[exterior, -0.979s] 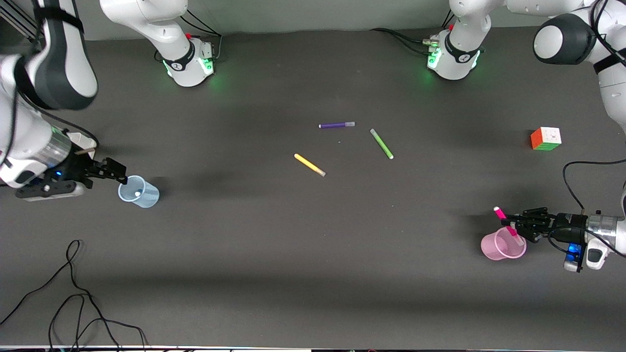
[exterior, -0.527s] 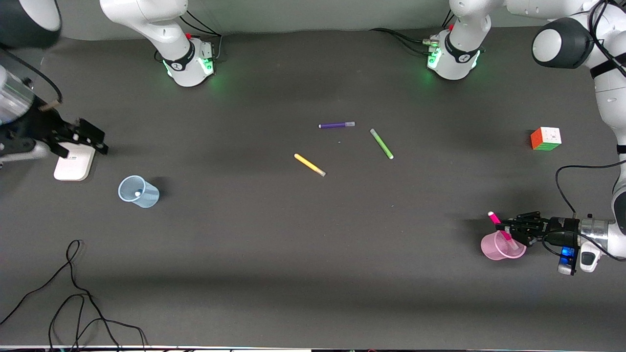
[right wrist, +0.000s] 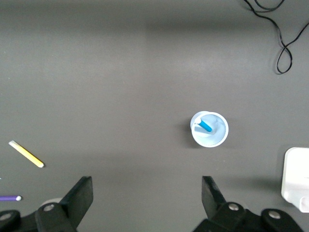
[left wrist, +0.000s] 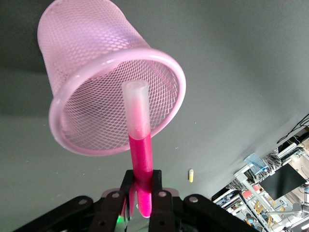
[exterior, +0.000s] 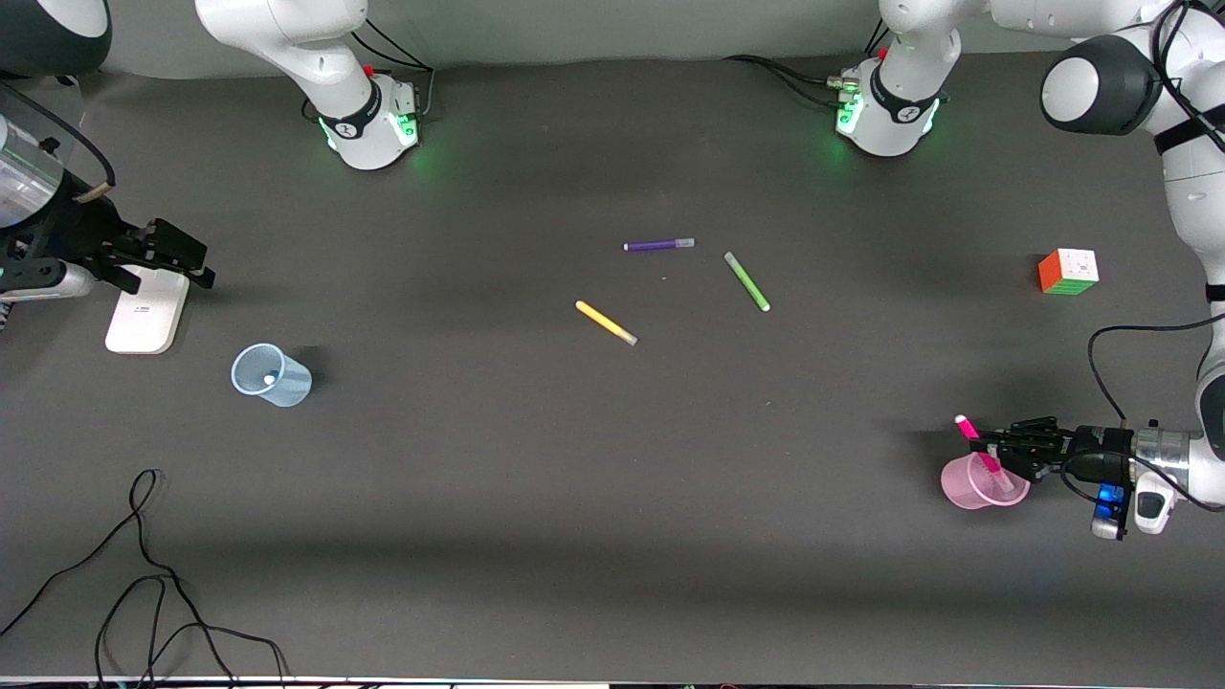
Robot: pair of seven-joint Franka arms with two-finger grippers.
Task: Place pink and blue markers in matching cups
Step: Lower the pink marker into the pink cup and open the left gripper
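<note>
I need to open my left gripper now: the marker's pale cap is inside the pink cup's rim in the left wrist view.
The pink marker (exterior: 967, 428) stands tilted, its paler cap end down in the mouth of the pink cup (exterior: 968, 488). My left gripper (exterior: 1000, 446) is shut on its magenta barrel just above the cup's rim. In the left wrist view my left gripper (left wrist: 143, 176) pinches the marker (left wrist: 140, 150) in front of the mesh-patterned cup (left wrist: 82, 48). The blue marker (right wrist: 205, 125) stands inside the pale blue cup (right wrist: 217, 137). That cup (exterior: 287, 383) is at the right arm's end. My right gripper (exterior: 182, 256) is open and empty over a white device; its open fingers show in the right wrist view (right wrist: 147, 193).
A purple pen (exterior: 658, 245), a green pen (exterior: 746, 280) and a yellow pen (exterior: 606, 322) lie mid-table. A colour cube (exterior: 1068, 271) sits toward the left arm's end. A white device (exterior: 145, 311) lies near the blue cup. A black cable (exterior: 144, 574) trails near the front edge.
My right gripper has drawn up and away from the blue cup and now hangs over the white device. My left gripper has shifted a little with the pink marker at the pink cup.
</note>
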